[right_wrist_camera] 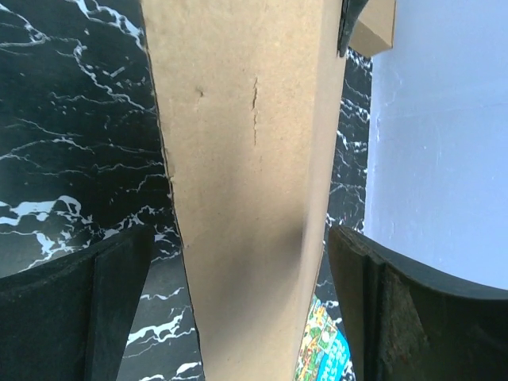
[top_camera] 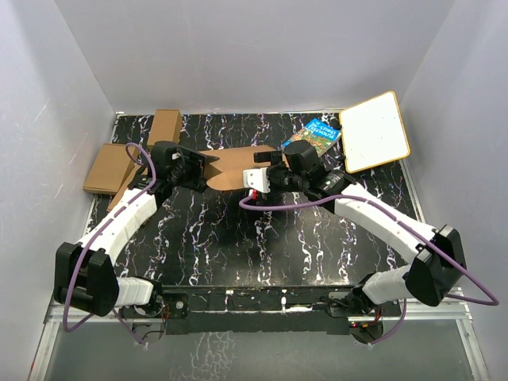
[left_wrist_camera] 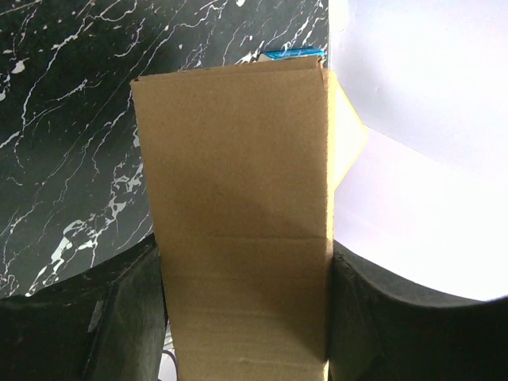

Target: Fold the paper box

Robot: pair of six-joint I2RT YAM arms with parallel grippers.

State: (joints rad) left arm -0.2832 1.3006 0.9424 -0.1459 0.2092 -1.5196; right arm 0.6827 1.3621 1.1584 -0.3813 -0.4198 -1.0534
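Observation:
I will next grab the paper box point(top_camera: 234, 165) with my right gripper across its end opposite my left gripper, to turn it and lay it flat for folding.
The paper box point(top_camera: 234, 165) is a brown cardboard piece held up over the back middle of the black marbled table, between my two grippers. My left gripper point(top_camera: 198, 168) is at its left end. In the left wrist view the paper box point(left_wrist_camera: 234, 159) fills the space between the fingers point(left_wrist_camera: 119, 317), and both pads press against its edges, so the left gripper point(left_wrist_camera: 244, 262) is shut on it. My right gripper point(top_camera: 266, 176) is at the right end. In the right wrist view the cardboard point(right_wrist_camera: 246, 119) passes between the jaws of the right gripper point(right_wrist_camera: 240, 238) with a gap on each side.
A blue book point(top_camera: 312, 133) lies at the back right, beside a tilted white board point(top_camera: 375, 131). Three smaller brown cardboard boxes point(top_camera: 109, 167) point(top_camera: 165, 125) sit at the back left. White walls close in the table on three sides.

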